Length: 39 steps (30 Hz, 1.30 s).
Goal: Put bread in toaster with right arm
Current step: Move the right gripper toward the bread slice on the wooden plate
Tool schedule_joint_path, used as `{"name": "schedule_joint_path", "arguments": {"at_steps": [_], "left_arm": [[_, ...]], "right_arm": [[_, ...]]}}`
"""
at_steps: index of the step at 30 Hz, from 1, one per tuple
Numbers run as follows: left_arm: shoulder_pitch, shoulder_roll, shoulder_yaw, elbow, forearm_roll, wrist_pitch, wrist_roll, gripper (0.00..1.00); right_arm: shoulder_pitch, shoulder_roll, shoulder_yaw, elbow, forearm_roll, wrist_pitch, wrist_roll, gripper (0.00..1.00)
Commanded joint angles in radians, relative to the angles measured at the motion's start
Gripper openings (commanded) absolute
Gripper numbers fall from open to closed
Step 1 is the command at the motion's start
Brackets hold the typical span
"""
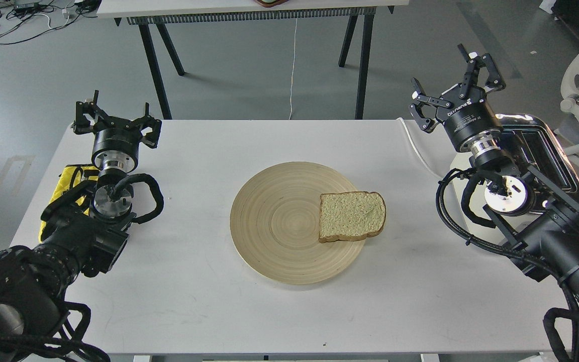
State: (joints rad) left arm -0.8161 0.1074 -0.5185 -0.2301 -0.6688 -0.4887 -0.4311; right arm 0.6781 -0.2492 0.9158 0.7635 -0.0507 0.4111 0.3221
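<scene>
The right gripper grabs the bread (352,216) by its crust edge that overhangs the plate next, to put it in the toaster (551,151).
One slice of tan bread (352,216) with a brown crust lies flat on the right side of a round wooden plate (274,226) in the middle of the white table. The toaster (551,151) stands at the table's right edge, mostly hidden behind my right arm; its chrome top and dark slots show. My right gripper (453,85) is raised above the table's far right, open and empty, well right of the bread. At the far left my left gripper (116,120) is also open and holds nothing.
A yellow cloth (68,186) lies under my left arm at the table's left edge. A white cord (415,146) runs from the toaster across the far right of the table (219,311). Another table's black legs (154,65) stand beyond.
</scene>
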Motion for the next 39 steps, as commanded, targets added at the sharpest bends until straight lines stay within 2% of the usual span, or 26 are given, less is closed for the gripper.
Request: {"name": "schedule_joint_path", "arguments": {"at_steps": [1, 6, 10, 14, 18, 22, 26, 29, 39], "left_arm": [[-0.002, 0.000, 0.000, 0.000, 0.000, 0.000, -0.001, 1.00], [0.000, 0.000, 0.000, 0.000, 0.000, 0.000, -0.001, 1.00], [0.000, 0.000, 0.000, 0.000, 0.000, 0.000, -0.001, 1.00], [0.000, 0.000, 0.000, 0.000, 0.000, 0.000, -0.001, 1.00], [0.000, 0.000, 0.000, 0.000, 0.000, 0.000, -0.001, 1.00], [0.000, 0.000, 0.000, 0.000, 0.000, 0.000, -0.001, 1.00], [0.000, 0.000, 0.000, 0.000, 0.000, 0.000, -0.001, 1.00], [0.000, 0.000, 0.000, 0.000, 0.000, 0.000, -0.001, 1.00], [0.000, 0.000, 0.000, 0.000, 0.000, 0.000, -0.001, 1.00]], "right_arm": [[0.001, -0.002, -0.008, 0.002, -0.014, -0.003, 0.000, 0.96], [0.018, -0.005, -0.055, -0.004, -0.044, -0.021, 0.002, 0.96], [0.061, -0.010, -0.161, 0.003, -0.242, -0.095, 0.000, 0.96], [0.084, -0.038, -0.268, 0.037, -0.530, -0.237, 0.000, 0.96], [0.083, -0.070, -0.296, 0.088, -0.698, -0.374, -0.008, 0.96], [0.069, -0.071, -0.349, 0.112, -0.739, -0.509, -0.006, 0.96], [0.034, -0.081, -0.490, 0.141, -0.744, -0.722, 0.003, 0.96], [0.002, -0.079, -0.595, 0.160, -0.742, -0.819, 0.003, 0.96], [-0.107, -0.067, -0.641, 0.163, -0.741, -0.836, 0.002, 0.96]]}}
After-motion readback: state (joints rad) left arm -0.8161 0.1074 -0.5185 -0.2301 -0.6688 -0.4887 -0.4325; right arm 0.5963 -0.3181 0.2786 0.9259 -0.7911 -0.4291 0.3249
